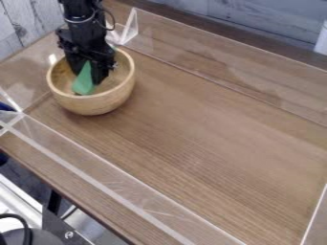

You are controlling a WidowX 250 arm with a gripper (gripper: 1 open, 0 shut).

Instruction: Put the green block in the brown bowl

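The green block (83, 81) hangs with its lower end down inside the bowl's rim, so the green block would stay in the brown bowl (102, 105). The gripper needs to open.
The brown bowl (102, 105) sits on the wooden table at the far left. My black gripper (86, 63) hangs straight down over the bowl. Its fingers are closed on the upper end of the green block (83, 81). The block stands nearly upright, its lower end down inside the bowl, near the bowl's left half. Whether that end touches the bowl's bottom is hidden by the rim.
Low clear plastic walls (76, 158) fence in the wooden tabletop (205, 124) along the front and left. A clear upright panel (128, 24) stands just behind the bowl. The table's front edge drops off at the lower left.
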